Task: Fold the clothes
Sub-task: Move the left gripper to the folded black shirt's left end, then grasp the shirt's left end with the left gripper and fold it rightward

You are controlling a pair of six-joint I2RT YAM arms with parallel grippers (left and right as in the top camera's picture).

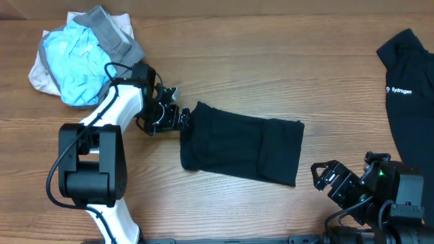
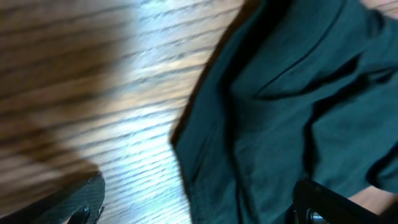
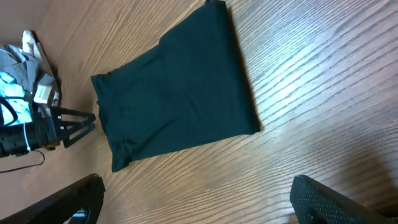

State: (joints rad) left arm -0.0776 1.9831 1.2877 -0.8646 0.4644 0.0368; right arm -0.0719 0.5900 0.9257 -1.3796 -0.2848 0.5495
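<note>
My left gripper should next grab the plain black garment [image 1: 241, 149] by its edge nearest the bundle, to fold that end over the rest.
The plain black garment [image 1: 241, 149] lies folded into a rectangle at the middle of the table. It also shows in the right wrist view [image 3: 174, 99] and fills the right half of the left wrist view [image 2: 292, 106]. My left gripper [image 1: 182, 119] is open at the garment's left edge, with its fingers wide apart over the fabric edge [image 2: 196, 208]. My right gripper [image 1: 324, 177] is open and empty, over bare wood [image 3: 196, 202] right of the garment's lower right corner.
A light-blue, grey and beige bundle [image 1: 81, 54] lies at the back left. A black garment with white "Sydrogen" lettering [image 1: 410, 88] lies at the right edge.
</note>
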